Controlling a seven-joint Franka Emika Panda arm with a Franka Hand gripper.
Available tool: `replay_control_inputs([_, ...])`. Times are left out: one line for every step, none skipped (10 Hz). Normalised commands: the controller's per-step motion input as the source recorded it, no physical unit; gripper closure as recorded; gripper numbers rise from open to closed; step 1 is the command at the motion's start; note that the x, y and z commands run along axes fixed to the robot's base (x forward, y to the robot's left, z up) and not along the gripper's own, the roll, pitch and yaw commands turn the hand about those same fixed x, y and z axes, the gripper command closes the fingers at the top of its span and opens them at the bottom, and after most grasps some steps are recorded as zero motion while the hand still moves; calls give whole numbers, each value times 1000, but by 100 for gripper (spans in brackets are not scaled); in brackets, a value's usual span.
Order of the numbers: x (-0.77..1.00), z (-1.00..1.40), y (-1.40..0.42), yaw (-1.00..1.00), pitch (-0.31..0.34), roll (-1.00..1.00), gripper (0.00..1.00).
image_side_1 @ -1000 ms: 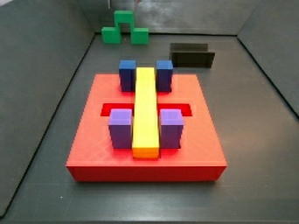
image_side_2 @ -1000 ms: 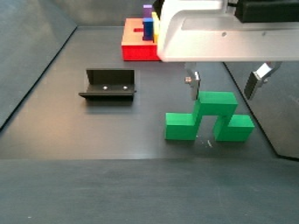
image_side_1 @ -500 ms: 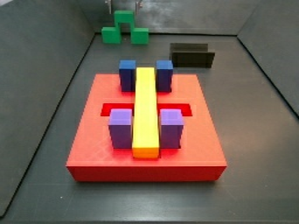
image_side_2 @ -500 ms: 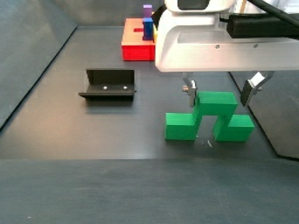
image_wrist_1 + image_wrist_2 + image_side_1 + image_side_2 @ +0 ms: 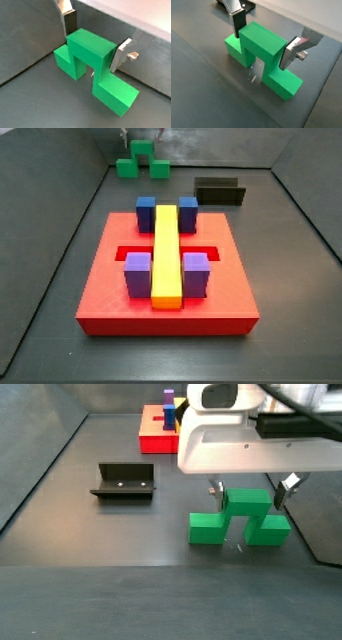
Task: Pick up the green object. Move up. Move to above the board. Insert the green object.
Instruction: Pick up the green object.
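My gripper grabs the green object by its raised centre point(image 5: 143, 147) next, which leaves the object's side cubes free to fit into the red board point(image 5: 107, 288).
The green object point(image 5: 241, 519) stands on the dark floor, its raised centre cube joining two lower side cubes; it shows in both wrist views point(image 5: 90, 47) point(image 5: 261, 42) and far back in a side view point(image 5: 140, 166). My gripper point(image 5: 250, 492) is open and low over it, its silver fingers point(image 5: 69, 22) point(image 5: 290, 52) standing on either side of the raised centre cube with a small gap at each side. The red board point(image 5: 107, 288) lies apart from it, bearing a yellow bar point(image 5: 166, 253) and blue and purple cubes; it also shows in the other side view point(image 5: 158, 442).
The dark fixture point(image 5: 124, 481) stands on the floor between the board and the green object, also seen in a side view point(image 5: 221, 191). Grey walls rise close behind and beside the green object.
My gripper has come down, so its fingers now straddle the green object's centre cube. The green object and the board have not moved.
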Motion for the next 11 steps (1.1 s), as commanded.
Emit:
replay_control_inputs([0, -246, 0, 0, 0, -13, 0])
replay_control_inputs([0, -257, 0, 0, 0, -41, 0])
replay_control_inputs([3, -171, 0, 0, 0, -53, 0])
replay_control_inputs([0, -151, 0, 0, 0, -60, 0])
replay_control_inputs([0, -169, 0, 0, 0, -51, 0])
replay_control_inputs([0, -151, 0, 0, 0, -47, 0])
replay_control_inputs([0, -86, 0, 0, 0, -36, 0])
replay_control_inputs([0, -46, 0, 0, 0, -26, 0])
replay_control_inputs([0, 0, -6, 0, 0, 7, 0])
replay_control_inputs([0, 0, -37, 0, 0, 20, 0])
replay_control_inputs([-3, 0, -63, 0, 0, 39, 0])
